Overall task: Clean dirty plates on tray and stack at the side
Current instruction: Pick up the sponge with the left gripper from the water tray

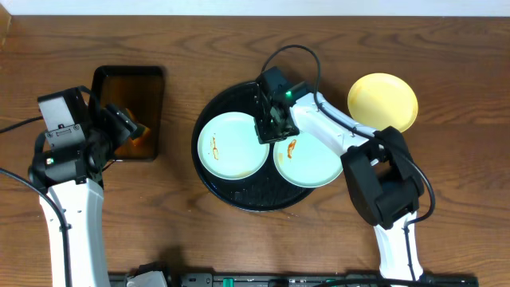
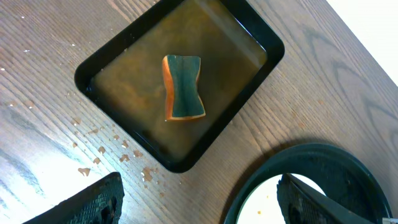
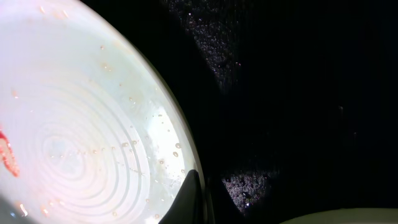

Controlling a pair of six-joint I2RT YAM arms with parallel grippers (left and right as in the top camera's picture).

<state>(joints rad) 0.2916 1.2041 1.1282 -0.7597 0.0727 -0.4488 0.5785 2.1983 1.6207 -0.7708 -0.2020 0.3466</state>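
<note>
The sponge's orange side should stay free to wipe the dirty plate, so the robot's left gripper should next grab the sponge across its narrow green middle (image 2: 185, 88).
Two pale mint plates lie on the round black tray (image 1: 239, 199). The left plate (image 1: 231, 147) has an orange smear, and so does the right plate (image 1: 311, 163). The yellow plate (image 1: 384, 100) lies on the table to the right of the tray. My right gripper (image 1: 271, 127) is at the left plate's right rim. In the right wrist view its fingers (image 3: 199, 193) pinch the rim of that wet plate (image 3: 81, 124). My left gripper (image 2: 199, 193) is open and empty above the small rectangular tray.
A rectangular black tray (image 1: 127, 76) with brown liquid holds an orange-and-green sponge (image 2: 183, 87). Brown drops spot the wood beside it. The right arm reaches over the right mint plate.
</note>
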